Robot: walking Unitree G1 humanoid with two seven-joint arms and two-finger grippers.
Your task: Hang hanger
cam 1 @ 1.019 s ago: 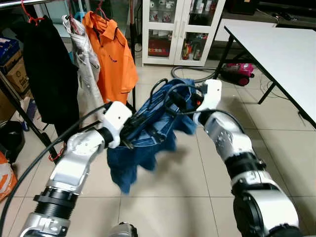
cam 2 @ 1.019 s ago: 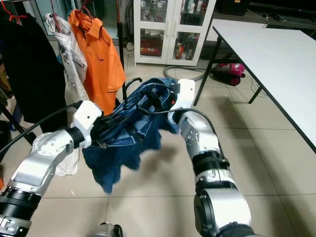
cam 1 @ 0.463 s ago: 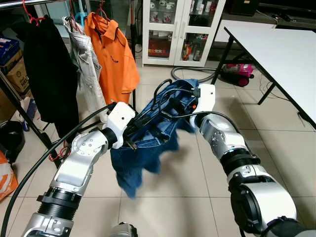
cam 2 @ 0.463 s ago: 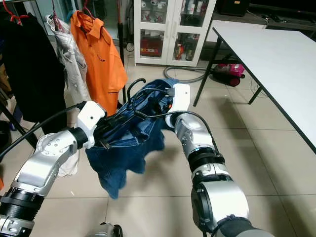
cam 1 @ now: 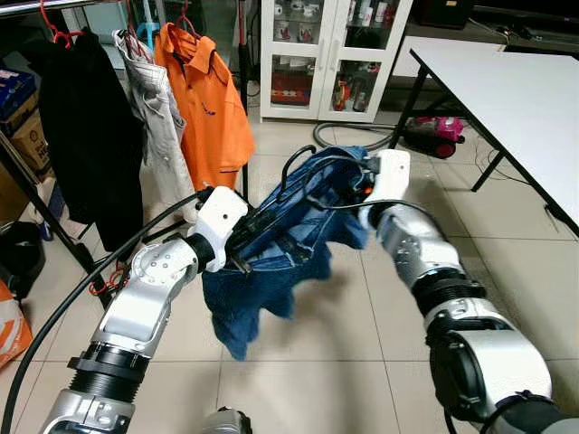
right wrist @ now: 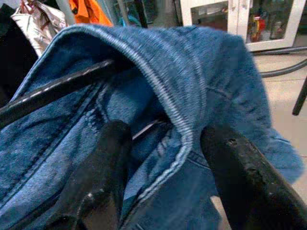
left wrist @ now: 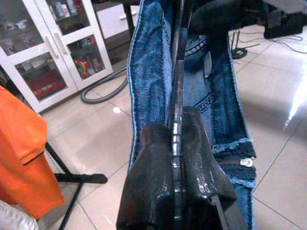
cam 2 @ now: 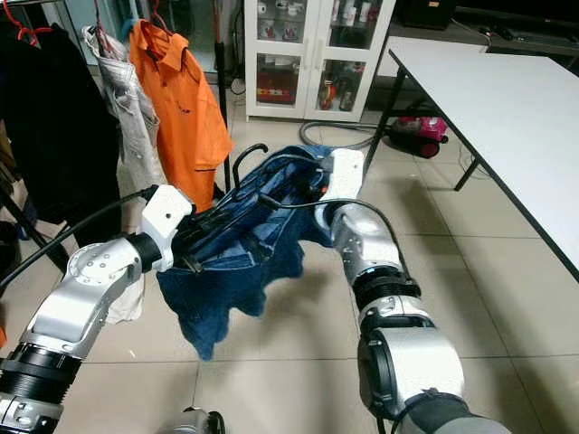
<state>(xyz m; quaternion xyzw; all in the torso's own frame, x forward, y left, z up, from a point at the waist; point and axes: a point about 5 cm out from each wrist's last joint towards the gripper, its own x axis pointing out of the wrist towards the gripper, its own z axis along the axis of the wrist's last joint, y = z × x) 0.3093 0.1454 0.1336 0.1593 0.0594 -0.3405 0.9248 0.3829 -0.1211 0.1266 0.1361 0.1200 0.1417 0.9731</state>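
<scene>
I need to grab the denim garment next with my right gripper, by its stitched waistband edge. That edge arches up open, and the cloth below hangs loose.
A black hanger carries a blue denim garment that hangs in mid-air between my arms. My left gripper is shut on the hanger's bar, with both black fingers pressed against it. My right gripper is at the garment's far end. It is open, and its fingers stand on either side of a fold of the denim waistband. The hanger's hook points up toward the rack.
At the left, a clothes rack holds a black garment, a pale one and an orange shirt. A white table stands at the right and a glass cabinet behind. Tiled floor lies below.
My right gripper has shifted slightly to the right, and the denim's loose end has swung. The left gripper keeps its hold on the hanger and has hardly moved.
</scene>
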